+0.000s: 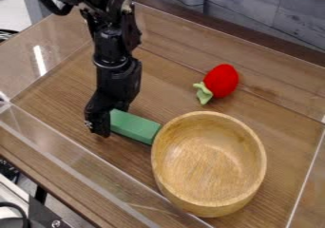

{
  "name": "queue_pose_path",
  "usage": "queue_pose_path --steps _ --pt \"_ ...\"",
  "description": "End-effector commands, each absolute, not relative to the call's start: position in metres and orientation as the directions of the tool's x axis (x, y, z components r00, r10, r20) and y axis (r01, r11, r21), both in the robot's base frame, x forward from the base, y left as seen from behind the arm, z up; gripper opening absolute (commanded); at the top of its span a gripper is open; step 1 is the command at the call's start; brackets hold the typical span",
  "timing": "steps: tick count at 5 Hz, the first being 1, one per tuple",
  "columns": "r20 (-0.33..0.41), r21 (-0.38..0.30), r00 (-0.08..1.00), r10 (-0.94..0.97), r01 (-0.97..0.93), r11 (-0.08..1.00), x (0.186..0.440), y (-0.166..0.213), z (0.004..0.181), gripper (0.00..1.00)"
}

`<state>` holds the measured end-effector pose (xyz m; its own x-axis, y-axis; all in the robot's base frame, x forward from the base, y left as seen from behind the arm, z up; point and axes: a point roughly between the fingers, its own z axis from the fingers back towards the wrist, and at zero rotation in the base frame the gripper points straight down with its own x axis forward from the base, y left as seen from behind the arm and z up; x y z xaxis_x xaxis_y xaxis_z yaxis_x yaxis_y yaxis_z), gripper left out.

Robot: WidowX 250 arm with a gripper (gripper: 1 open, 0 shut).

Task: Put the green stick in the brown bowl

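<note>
My gripper grabs the green stick by its end farther from the bowl next, to put it in the brown bowl (pixel 210 161).
The green stick (pixel 137 127) lies flat on the wooden table just left of the brown bowl (pixel 210 161), which stands near the front right. My gripper (pixel 101 121) points straight down over the stick's left end, low at the table. Its jaws stand open, with black fingers (pixel 91 118) at the stick's left end. Whether they touch the stick I cannot tell. The bowl holds nothing.
A red strawberry-like toy (pixel 221 80) with green leaves lies behind the bowl at the right. Clear plastic walls (pixel 76 175) ring the table on the front and sides.
</note>
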<state>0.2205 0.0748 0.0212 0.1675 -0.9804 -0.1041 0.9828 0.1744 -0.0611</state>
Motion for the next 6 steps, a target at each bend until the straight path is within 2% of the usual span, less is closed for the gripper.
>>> queue_pose_path --steps 1,3,4,5,6 --pt "-0.101 -0.04 0.169 -0.98 0.984 0.173 0.2259 0.0785 0.0242 1.0" --pt "-0.093 -0.047 0.198 -0.976 0.978 0.203 0.2282 0.0798 0.0244 1.0" --pt "-0.088 -0.051 0.216 -0.972 0.974 0.221 0.2288 0.0807 0.0248 0.0" --pt "-0.081 -0.062 0.23 -0.97 0.97 0.235 0.2282 0.0813 0.0251 1.0" --pt "-0.075 -0.071 0.239 -0.968 0.967 0.244 0.2276 0.081 0.0253 1.0"
